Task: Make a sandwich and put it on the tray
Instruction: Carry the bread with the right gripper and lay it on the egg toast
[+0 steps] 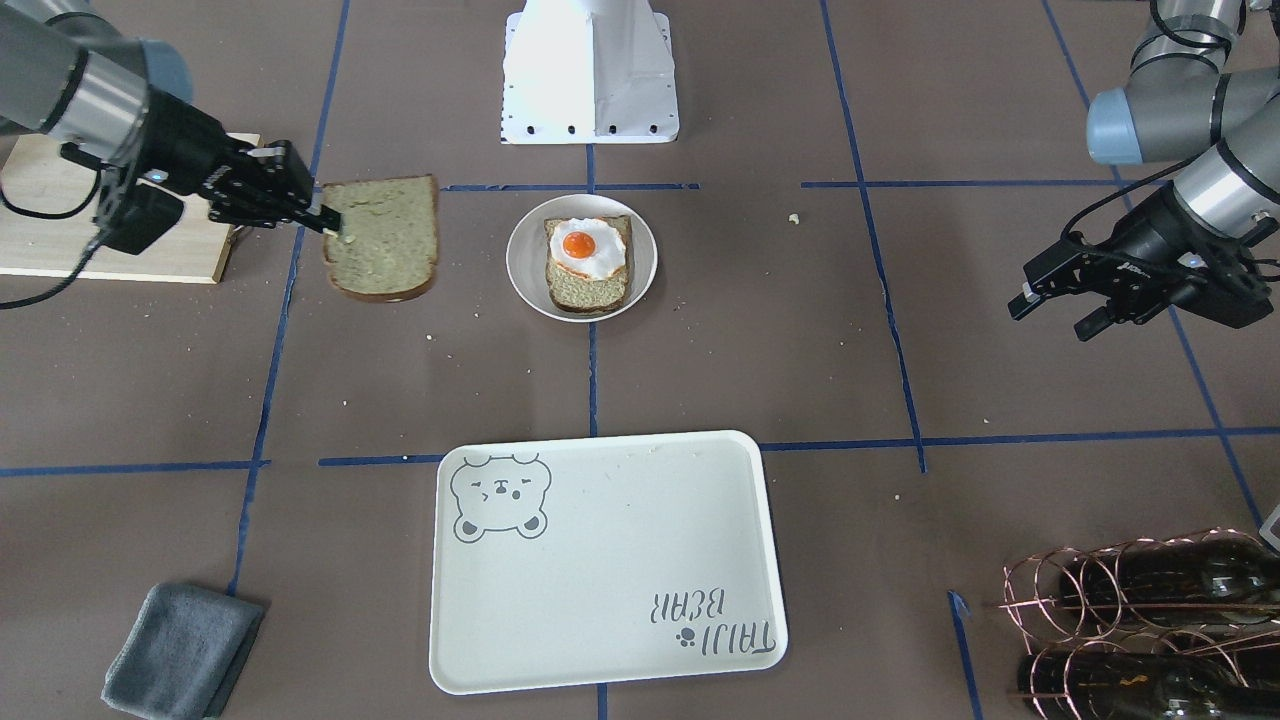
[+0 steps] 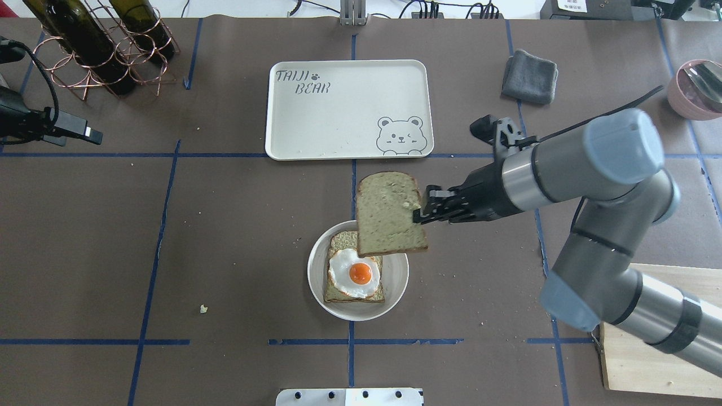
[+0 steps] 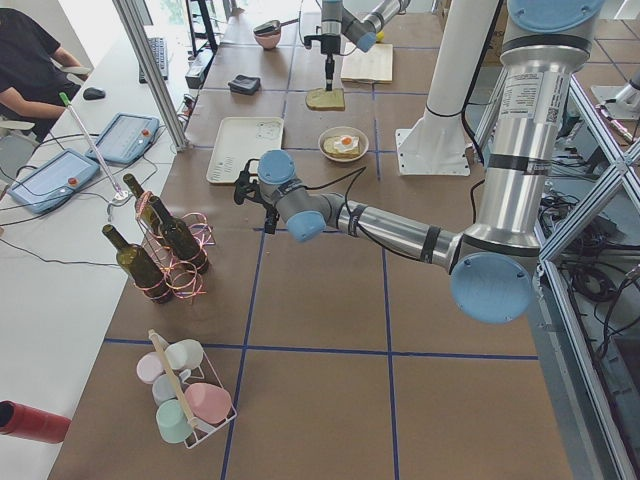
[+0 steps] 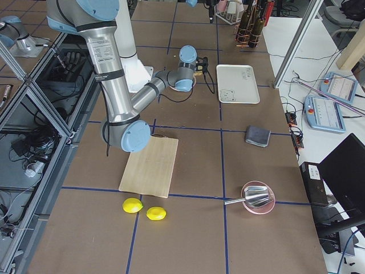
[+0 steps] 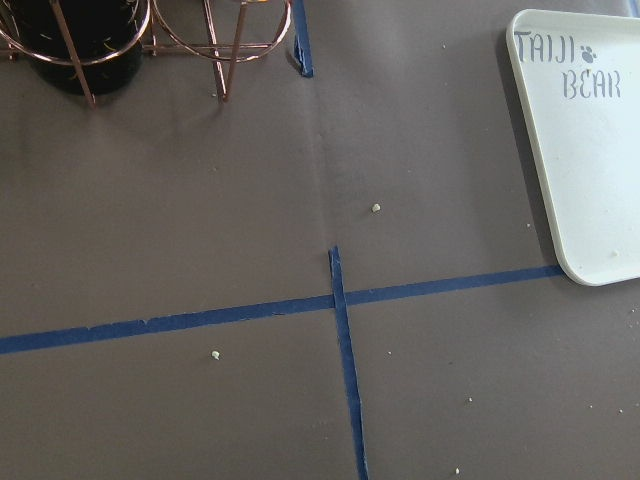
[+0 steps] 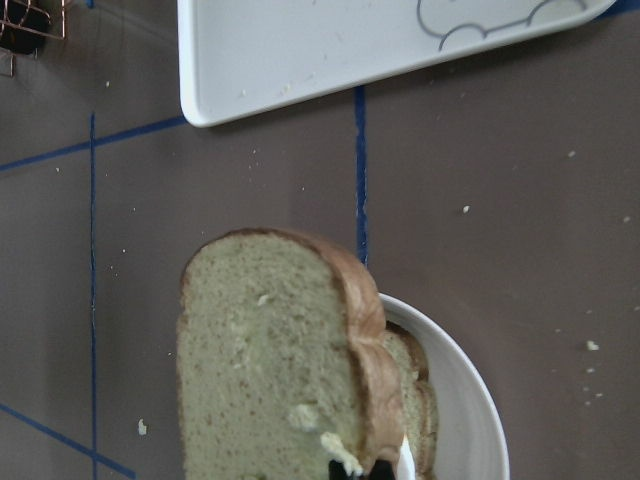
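Observation:
Next, my left gripper grabs the plate by its thin bare rim [image 1: 654, 259], since the plate is far wider than the gripper's fingers and egg-topped bread covers its middle.
My right gripper [image 1: 330, 222] is shut on the edge of a slice of greenish-tan bread [image 1: 382, 238] and holds it flat in the air. In the overhead view this slice [image 2: 389, 213] overlaps the far rim of the small white plate [image 2: 395, 293], with the gripper [image 2: 418, 215] at its right edge. On the plate [image 1: 525, 275] lies a second slice [image 1: 588, 290] with a fried egg [image 1: 585, 248] on top. The cream tray [image 1: 600, 560] with the bear drawing lies empty beyond the plate [image 2: 350, 107]. My left gripper [image 1: 1050, 312] is open and empty, far off to the side.
A wooden cutting board [image 1: 110, 215] lies under the right arm. A grey cloth [image 2: 530, 76] lies right of the tray. A copper rack with wine bottles [image 2: 96, 45] stands at the far left. A pink bowl [image 2: 696, 87] is at the far right. Two lemons [image 4: 132, 205] lie near the board.

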Controlling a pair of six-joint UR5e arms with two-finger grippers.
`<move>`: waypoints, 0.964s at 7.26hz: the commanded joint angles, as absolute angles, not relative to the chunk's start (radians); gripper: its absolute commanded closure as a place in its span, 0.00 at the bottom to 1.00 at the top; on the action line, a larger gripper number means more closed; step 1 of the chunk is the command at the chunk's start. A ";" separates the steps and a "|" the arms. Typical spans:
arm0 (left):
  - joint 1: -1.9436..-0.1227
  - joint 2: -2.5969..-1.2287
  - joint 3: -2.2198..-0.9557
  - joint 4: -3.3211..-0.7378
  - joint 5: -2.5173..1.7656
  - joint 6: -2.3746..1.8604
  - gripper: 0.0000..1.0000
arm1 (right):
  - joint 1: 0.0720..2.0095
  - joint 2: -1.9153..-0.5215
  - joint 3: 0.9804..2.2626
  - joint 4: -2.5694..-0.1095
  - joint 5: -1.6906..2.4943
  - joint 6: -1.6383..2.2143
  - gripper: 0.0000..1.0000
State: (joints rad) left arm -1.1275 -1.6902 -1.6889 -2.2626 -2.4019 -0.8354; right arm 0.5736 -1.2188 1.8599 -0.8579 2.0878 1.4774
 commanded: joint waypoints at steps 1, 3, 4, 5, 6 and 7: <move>-1.127 -1.690 -1.692 -2.263 -2.402 -0.838 0.00 | 0.369 -1.158 1.838 -0.948 1.849 1.486 1.00; -1.127 -1.690 -1.697 -2.263 -2.402 -0.842 0.00 | 0.360 -1.157 1.792 -0.948 1.847 1.486 1.00; -1.127 -1.690 -1.695 -2.263 -2.402 -0.842 0.00 | 0.365 -1.160 1.793 -0.948 1.848 1.486 1.00; -1.127 -1.692 -1.689 -2.263 -2.402 -0.841 0.00 | 0.370 -1.161 1.796 -0.948 1.851 1.486 1.00; -1.127 -1.692 -1.687 -2.263 -2.402 -0.839 0.00 | 0.379 -1.163 1.796 -0.948 1.852 1.486 1.00; -1.127 -1.692 -1.690 -2.263 -2.402 -0.841 0.00 | 0.385 -1.167 1.795 -0.950 1.852 1.486 1.00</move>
